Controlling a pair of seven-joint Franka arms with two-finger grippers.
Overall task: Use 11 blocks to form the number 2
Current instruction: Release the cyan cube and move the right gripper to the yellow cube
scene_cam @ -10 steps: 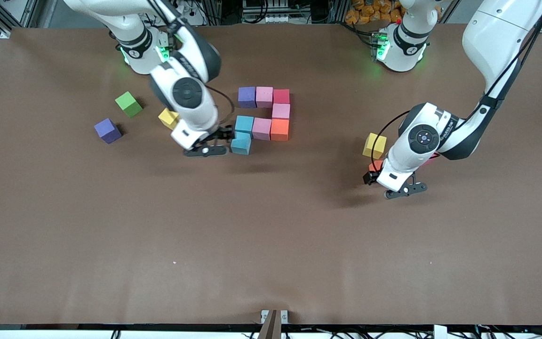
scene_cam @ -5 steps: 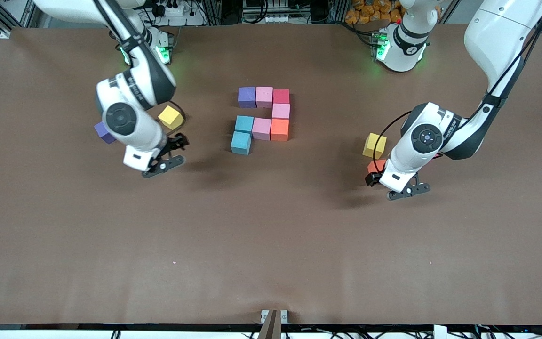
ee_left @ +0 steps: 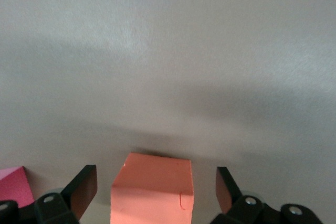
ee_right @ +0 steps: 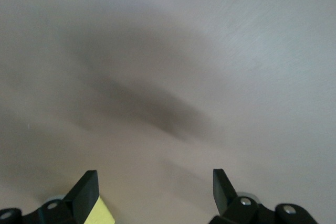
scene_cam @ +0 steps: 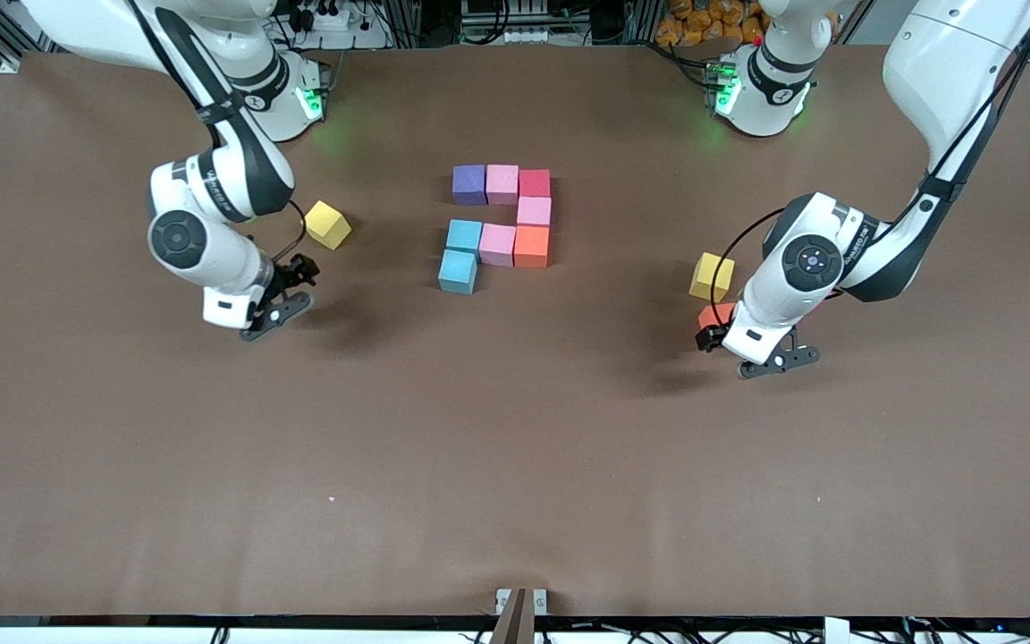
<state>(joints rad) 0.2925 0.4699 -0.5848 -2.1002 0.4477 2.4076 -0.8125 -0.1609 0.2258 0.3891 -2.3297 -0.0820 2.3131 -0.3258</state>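
Note:
The number 2 made of blocks is to be extended, so the left gripper will next grab the loose orange block by two opposite sides.
Eight blocks lie together mid-table: purple [scene_cam: 469,184], pink [scene_cam: 502,183] and red [scene_cam: 535,182] in a row. A pink [scene_cam: 534,211] and an orange [scene_cam: 531,246] run down from the red. Another pink [scene_cam: 497,244] and two blue ones [scene_cam: 464,236] [scene_cam: 458,271] follow. My left gripper [scene_cam: 743,349] [ee_left: 156,182] is open, low at the table. A loose orange block [scene_cam: 713,315] [ee_left: 152,190] stands between its fingers with gaps on both sides. My right gripper [scene_cam: 287,291] [ee_right: 155,187] is open and empty over bare table, toward the right arm's end.
One yellow cube [scene_cam: 712,275] sits just beside the orange block, farther from the front camera. Another yellow cube [scene_cam: 327,224] [ee_right: 104,214] lies close to my right gripper. A reddish-pink cube's corner [ee_left: 13,186] shows by my left gripper. The right arm covers the table beside that yellow cube.
My right gripper has left the blue block at the figure's near corner and swung toward the right arm's end, now covering the purple and green cubes. The left gripper has barely moved.

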